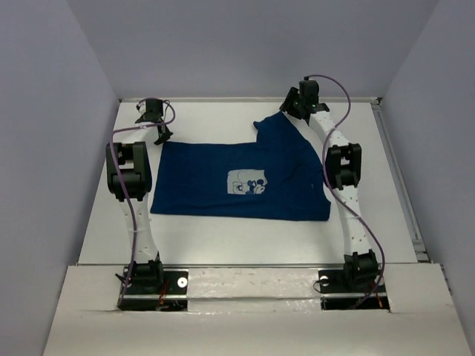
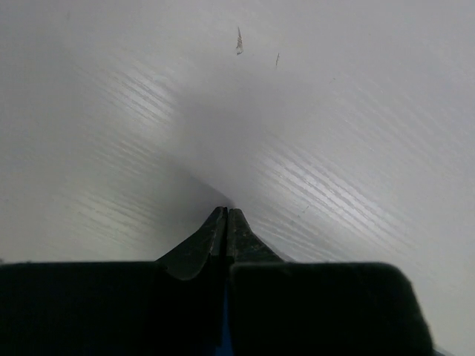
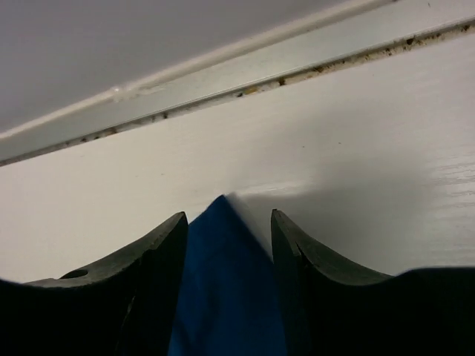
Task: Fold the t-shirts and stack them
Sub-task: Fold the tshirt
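Note:
I will next grip the fold at the t-shirt's far sleeve with my right gripper, to fold the sleeve inward over the body of the t-shirt.
A dark navy t-shirt [image 1: 215, 178] lies on the white table [image 1: 223, 237] with its near sleeve folded in, its pale square cartoon print [image 1: 249, 183] facing up. My left gripper [image 1: 159, 136] sits at the shirt's far left corner. In the left wrist view its fingers [image 2: 225, 213] are pressed together, with a thin strip of blue cloth [image 2: 223, 337] showing between them. My right gripper [image 1: 289, 113] is at the shirt's far right sleeve. Its jaws [image 3: 226, 216] stand apart, and a peak of blue cloth [image 3: 226, 297] rises between them without being pinched.
Grey walls close the table in on three sides. A pale rail [image 3: 223, 70] runs along the back edge just beyond the right gripper. Another rail [image 1: 399, 185] lines the table's right side. Both arm bases [image 1: 148, 278] [image 1: 356, 271] stand at the near edge.

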